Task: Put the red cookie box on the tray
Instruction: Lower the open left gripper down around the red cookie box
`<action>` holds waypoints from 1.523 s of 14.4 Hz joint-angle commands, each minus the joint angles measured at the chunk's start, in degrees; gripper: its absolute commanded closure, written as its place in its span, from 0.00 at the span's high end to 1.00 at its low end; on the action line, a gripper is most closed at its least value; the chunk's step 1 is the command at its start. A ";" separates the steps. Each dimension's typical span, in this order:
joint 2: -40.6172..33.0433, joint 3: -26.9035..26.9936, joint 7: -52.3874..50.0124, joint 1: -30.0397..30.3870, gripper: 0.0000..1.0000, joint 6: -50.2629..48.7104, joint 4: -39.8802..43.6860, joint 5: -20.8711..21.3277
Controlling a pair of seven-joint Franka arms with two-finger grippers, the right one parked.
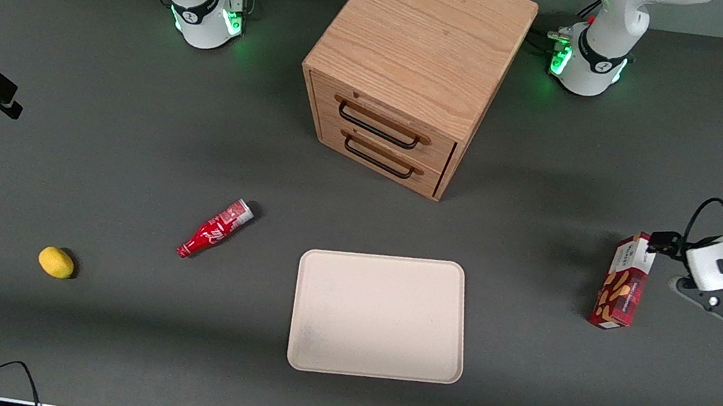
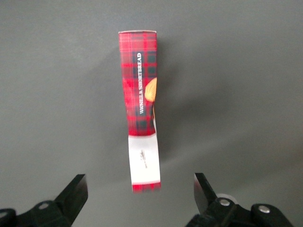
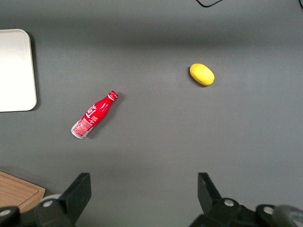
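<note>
I will place the red cookie box on the cream-beige tray [image 1: 380, 315], so next I will grab the box with my left gripper around its middle.
The red cookie box [image 1: 623, 281] lies on its long narrow edge on the grey table, toward the working arm's end, well apart from the tray. It is dark-red tartan with a white end panel and tan cookie pictures, and it also shows in the left wrist view [image 2: 141, 109]. The cream-beige tray [image 1: 380, 315] lies flat and bare near the front camera, in front of the drawer cabinet. My left gripper [image 1: 712, 302] hangs above the table close beside the box. It is open and empty [image 2: 139, 189], and the box's white end shows between its fingers.
A wooden two-drawer cabinet [image 1: 410, 67] stands farther from the front camera than the tray. A small red bottle [image 1: 215, 229] and a yellow lemon-like fruit [image 1: 56, 262] lie toward the parked arm's end; both also show in the right wrist view, the bottle [image 3: 93, 115] and the fruit [image 3: 202, 74].
</note>
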 commanded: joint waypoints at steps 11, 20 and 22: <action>6.22 -0.15 2.96 0.10 1.00 20.93 -9.52 -3.07; 6.40 -0.15 2.96 0.19 0.00 20.75 -9.43 -4.66; 6.31 -0.15 3.05 0.19 0.00 20.67 -9.34 -4.66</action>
